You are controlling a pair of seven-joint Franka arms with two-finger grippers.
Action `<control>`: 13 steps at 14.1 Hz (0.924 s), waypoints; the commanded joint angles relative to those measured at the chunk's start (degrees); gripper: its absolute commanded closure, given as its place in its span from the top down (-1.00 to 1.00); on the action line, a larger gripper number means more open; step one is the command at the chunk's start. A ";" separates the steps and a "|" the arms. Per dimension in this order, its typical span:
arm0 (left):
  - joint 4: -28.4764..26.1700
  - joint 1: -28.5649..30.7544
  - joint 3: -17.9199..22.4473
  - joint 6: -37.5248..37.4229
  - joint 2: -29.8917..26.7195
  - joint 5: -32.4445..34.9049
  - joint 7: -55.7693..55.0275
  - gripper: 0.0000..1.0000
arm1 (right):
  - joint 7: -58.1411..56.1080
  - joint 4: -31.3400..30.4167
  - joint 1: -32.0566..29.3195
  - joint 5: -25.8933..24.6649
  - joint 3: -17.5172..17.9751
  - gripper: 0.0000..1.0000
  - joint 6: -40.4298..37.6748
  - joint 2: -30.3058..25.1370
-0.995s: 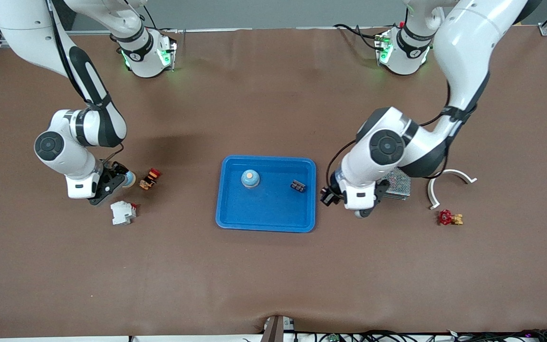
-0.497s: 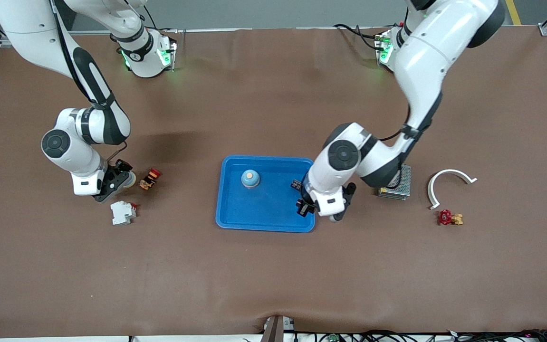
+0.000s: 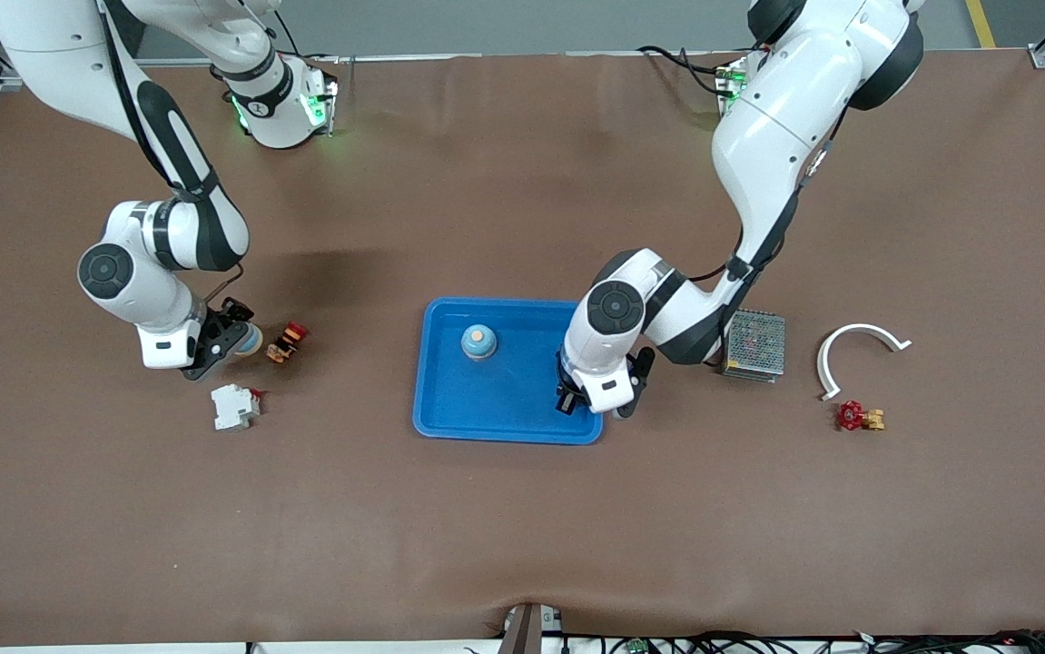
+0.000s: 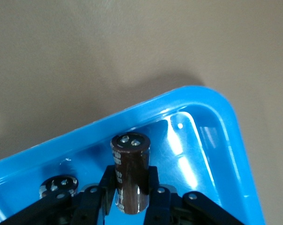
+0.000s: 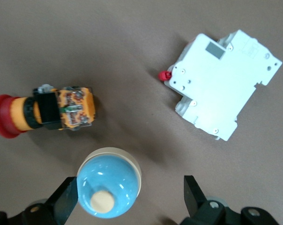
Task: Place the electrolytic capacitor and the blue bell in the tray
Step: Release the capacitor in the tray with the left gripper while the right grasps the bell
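Note:
My left gripper holds the electrolytic capacitor low inside the tray's rim, over the tray's bottom, in the left wrist view, so it needs to open now.
The bright-blue tray [image 3: 449, 413] lies mid-table. A blue bell [image 3: 478, 341] with a tan button stands in it. My left gripper [image 3: 567, 398] is over the tray's corner toward the left arm's end, shut on a dark brown electrolytic capacitor [image 4: 130, 164] lying on its side. The left wrist view shows the tray's rim [image 4: 197, 91] and a second dark capacitor [image 4: 59, 184] in the tray. My right gripper [image 3: 230, 338] is open low around a second blue bell [image 3: 250, 340] on the table. In the right wrist view that bell [image 5: 108, 187] sits between the fingers [image 5: 66, 199], close to one.
A red-and-orange push button [image 3: 288, 341] and a white circuit breaker [image 3: 234, 406] lie close to the right gripper. A grey mesh box [image 3: 754, 344], a white curved piece [image 3: 858, 350] and a red valve [image 3: 858, 417] lie toward the left arm's end.
My left arm has swung from beside the grey mesh box to over the tray's corner with the capacitor in its grip. My right gripper has shifted slightly by the bell on the table.

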 commanded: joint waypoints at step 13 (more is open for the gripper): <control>1.25 9.35 -2.80 -3.41 -5.19 -0.06 13.28 1.00 | 0.13 -4.63 -0.45 -0.43 0.39 1.00 -1.56 -3.42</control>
